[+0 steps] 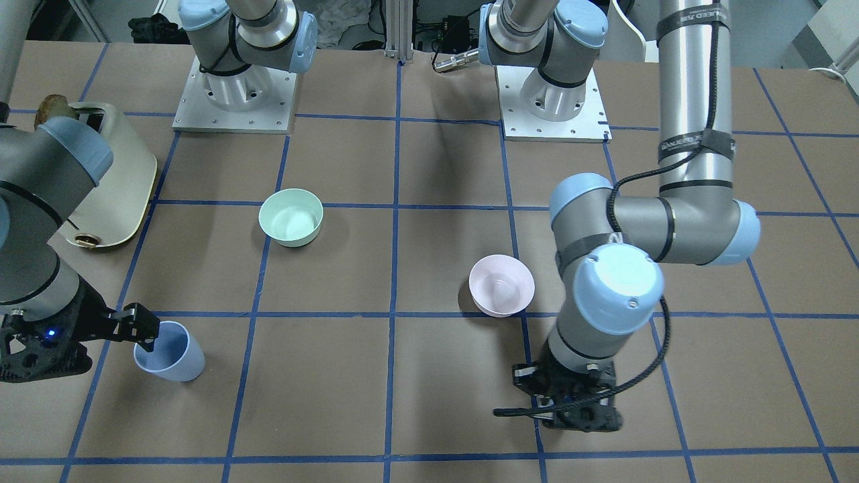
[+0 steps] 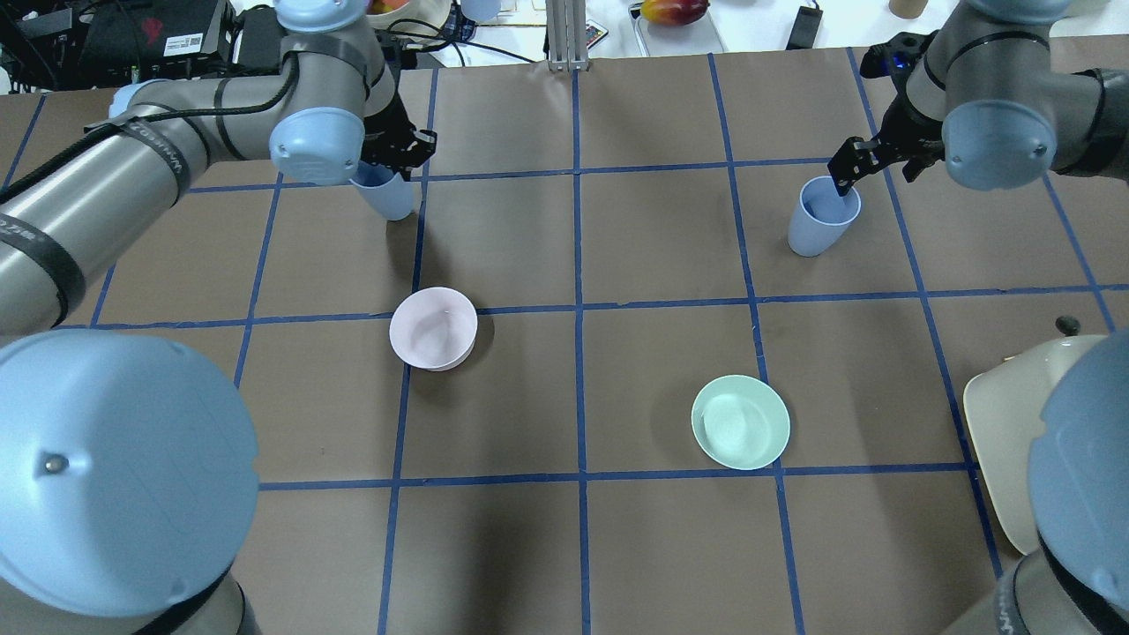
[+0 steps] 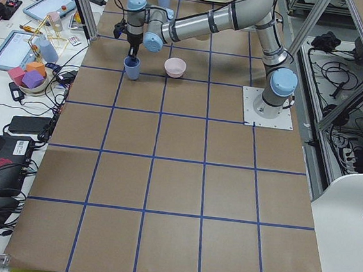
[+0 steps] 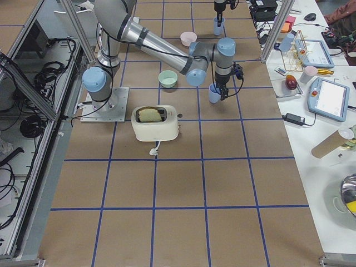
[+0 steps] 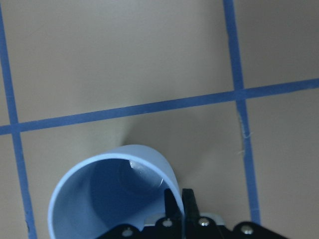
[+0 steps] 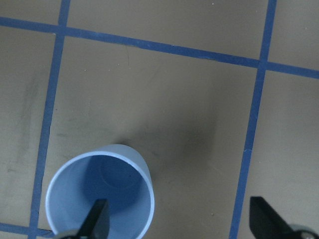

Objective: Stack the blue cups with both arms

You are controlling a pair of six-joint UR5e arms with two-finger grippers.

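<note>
The right gripper grabs this blue cup by its rim (image 1: 184, 330) (image 6: 145, 174) next, to stack it into the other blue cup.
One blue cup (image 2: 385, 196) stands at the far left of the table. My left gripper (image 2: 399, 160) is over it. In the left wrist view that gripper (image 5: 178, 201) is shut on the rim of the cup (image 5: 107, 191), one finger inside and one outside. The other blue cup (image 2: 818, 220) stands at the far right. My right gripper (image 2: 873, 168) is open over it. In the right wrist view one finger (image 6: 98, 219) is inside this cup (image 6: 107, 174) and the other is far outside. In the front-facing view only the right arm's cup (image 1: 171, 354) shows.
A pale pink bowl (image 2: 433, 328) and a mint-green bowl (image 2: 741, 422) sit mid-table between the arms. A cream toaster (image 1: 117, 181) with bread in it stands near the right arm's base. Blue tape lines grid the brown table.
</note>
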